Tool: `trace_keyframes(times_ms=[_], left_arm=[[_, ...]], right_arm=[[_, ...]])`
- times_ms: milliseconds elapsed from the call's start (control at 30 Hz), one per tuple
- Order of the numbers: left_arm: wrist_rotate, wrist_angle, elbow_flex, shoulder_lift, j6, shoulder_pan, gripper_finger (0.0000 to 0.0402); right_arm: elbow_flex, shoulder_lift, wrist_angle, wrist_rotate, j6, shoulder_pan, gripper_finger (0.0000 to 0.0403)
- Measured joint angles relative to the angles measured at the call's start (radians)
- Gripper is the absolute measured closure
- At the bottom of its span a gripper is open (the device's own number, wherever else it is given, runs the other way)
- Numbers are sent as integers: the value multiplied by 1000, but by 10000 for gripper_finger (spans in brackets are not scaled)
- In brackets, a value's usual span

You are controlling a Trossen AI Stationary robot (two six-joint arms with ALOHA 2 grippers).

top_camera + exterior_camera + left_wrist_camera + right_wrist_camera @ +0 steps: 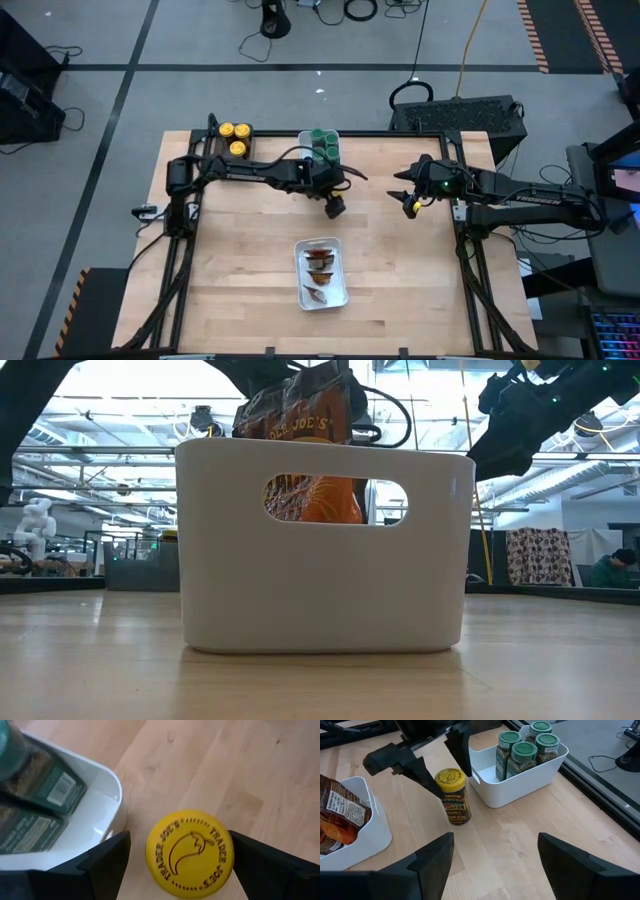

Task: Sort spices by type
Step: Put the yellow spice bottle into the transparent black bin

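My left gripper's fingers are level with the yellow lid (190, 854) beside the white bin, so closing now would catch the yellow-lidded jar.
A yellow-lidded jar (453, 795) stands upright on the table beside the white bin of green-lidded jars (527, 750). My left gripper (179, 840) is open above it, one finger on each side of its yellow lid (190, 854), with gaps showing. In the high view my left gripper (335, 206) covers this jar. My right gripper (408, 203) is open and empty in the air right of centre, and it also shows in its own wrist view (495, 840). Three more yellow-lidded jars (233, 136) stand at the far left. Brown-orange packets (319, 265) lie in a white bin (340, 295) near the middle.
The green-jar bin's wall (107, 815) stands close beside the left finger. The packet bin (320, 590) fills the low view, with packets (300, 410) sticking out of its top. A dark tray (214, 128) holds the yellow jars at the far left. Bare wood lies at the near left and near right.
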Motion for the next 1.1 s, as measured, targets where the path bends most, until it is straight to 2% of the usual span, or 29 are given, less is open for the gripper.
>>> trace_keyframes(times_ms=[433,833,1100], left_arm=[[-6,2,0,2,-1,1,76],[-8,-1,0,2,-4,2,158],[21,-18,0,-11,18,3,161]], right_arm=[[0,0,0,0,0,0,131],[0,0,0,0,0,0,131],[0,0,0,0,0,0,131]])
